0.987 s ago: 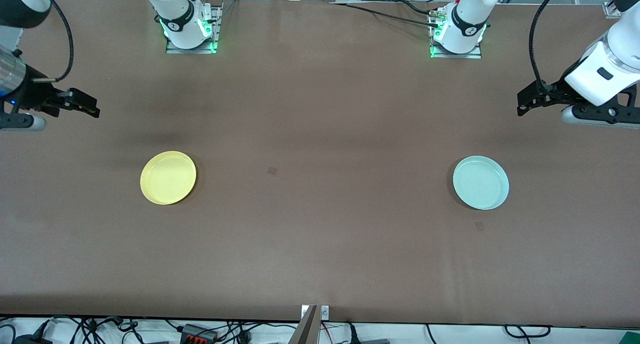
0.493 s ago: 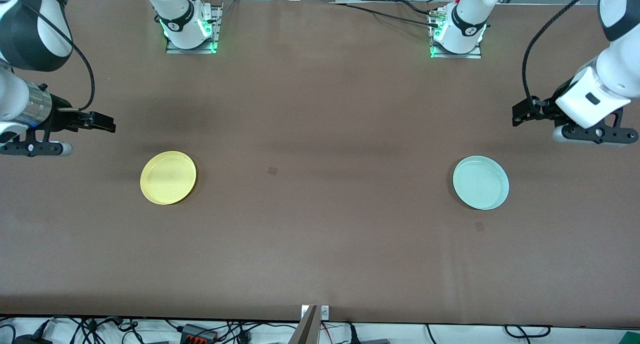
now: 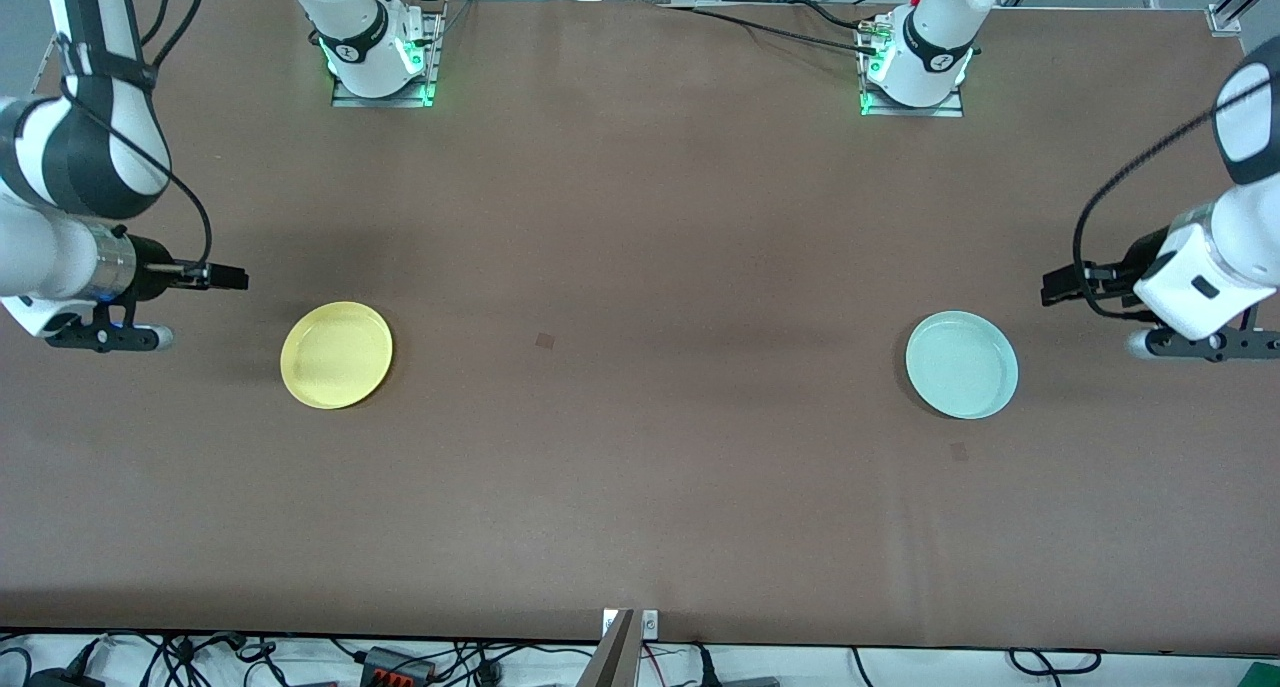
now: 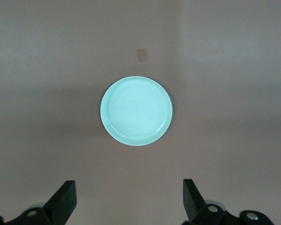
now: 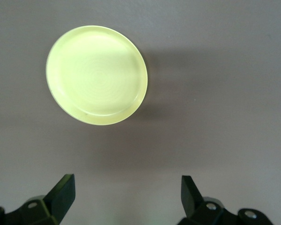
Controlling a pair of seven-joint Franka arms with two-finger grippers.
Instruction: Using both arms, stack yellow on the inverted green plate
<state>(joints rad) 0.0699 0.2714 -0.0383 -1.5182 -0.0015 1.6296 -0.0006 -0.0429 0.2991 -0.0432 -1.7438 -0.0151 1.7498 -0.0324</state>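
Observation:
The green plate has to be turned over as a base for the yellow plate, so my left gripper should next grab the green plate by its rim (image 3: 1014, 363) (image 4: 136, 144).
The yellow plate (image 3: 336, 355) (image 5: 97, 75) lies rim up on the brown table toward the right arm's end. The green plate (image 3: 961, 364) (image 4: 136, 111) also lies rim up, toward the left arm's end, far apart from the yellow one. My right gripper (image 3: 235, 278) (image 5: 126, 180) hovers open over bare table beside the yellow plate, on the side toward the table's end. My left gripper (image 3: 1055, 287) (image 4: 129, 187) hovers open over bare table beside the green plate, likewise on the side toward its table end. Neither holds or touches anything.
The two arm bases (image 3: 378, 62) (image 3: 912, 67) stand along the table's edge farthest from the front camera. Two small dark marks (image 3: 545, 341) (image 3: 958, 452) show on the tabletop. Cables lie past the edge nearest the camera.
Both arms have brought their grippers closer to their plates and turned them. Both grippers stayed open. The plates have not moved.

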